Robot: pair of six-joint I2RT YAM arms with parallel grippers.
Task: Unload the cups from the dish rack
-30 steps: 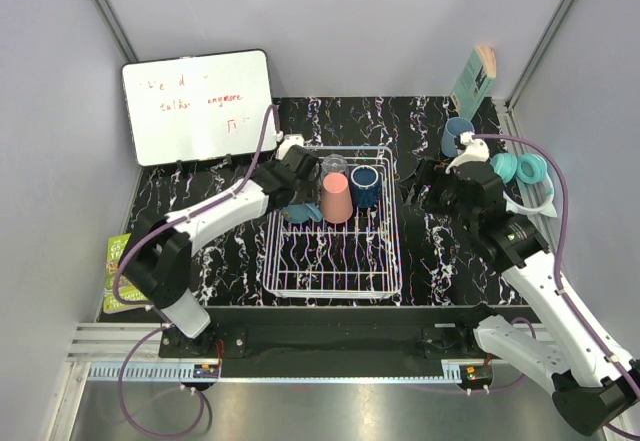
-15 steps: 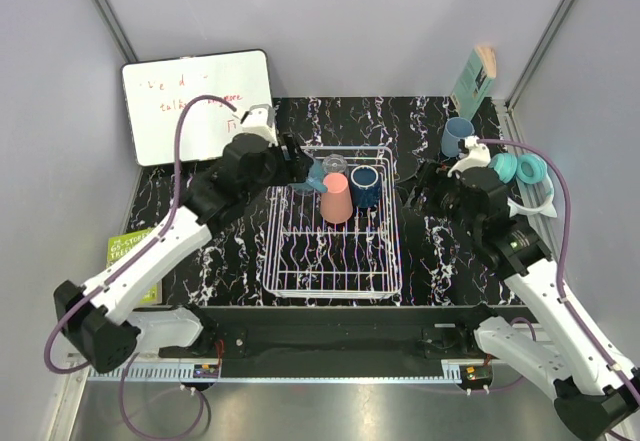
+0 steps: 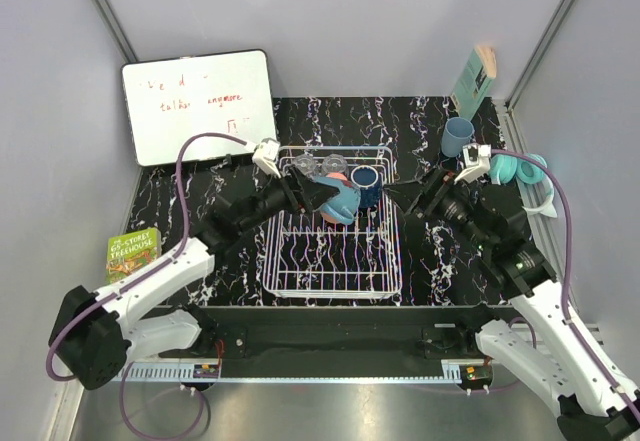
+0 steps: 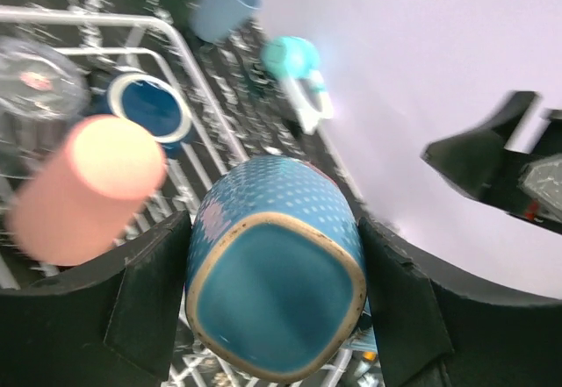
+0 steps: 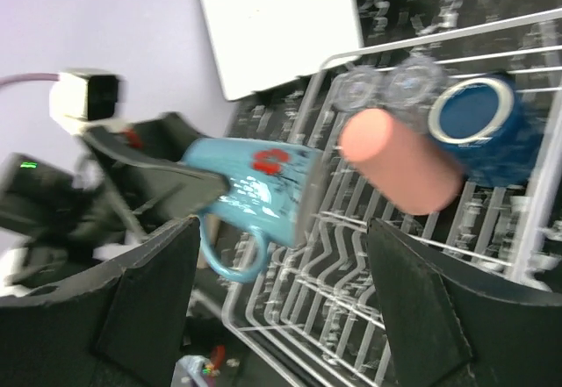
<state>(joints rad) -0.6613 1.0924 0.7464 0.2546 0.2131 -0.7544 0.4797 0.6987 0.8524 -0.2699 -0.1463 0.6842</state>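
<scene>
My right gripper will next grab the light blue mug's rim (image 3: 357, 198) (image 5: 310, 197), opposite the held base, to carry the mug over and set it upright.
My left gripper (image 3: 330, 199) is shut on a light blue mug (image 3: 340, 201) and holds it on its side above the white wire dish rack (image 3: 333, 279). In the left wrist view the mug's base (image 4: 277, 304) fills the space between the fingers. In the rack stand a salmon-pink tumbler (image 3: 338, 175), a dark navy mug (image 3: 366, 183) and two clear glasses (image 3: 305, 166). A second light blue mug (image 3: 458, 138) stands on the table at the back right. My right gripper (image 3: 405, 196) is open and empty at the rack's right side, facing the held mug (image 5: 255, 189).
A whiteboard (image 3: 198, 104) leans at the back left. A green book (image 3: 133, 251) lies at the left edge. Teal headphones (image 3: 520, 169) lie at the right. A pale green book (image 3: 474, 81) stands at the back right corner.
My left gripper has lifted the light blue mug from the rack's left side and swung it over the rack's middle. My right gripper has moved left to the rack's edge.
</scene>
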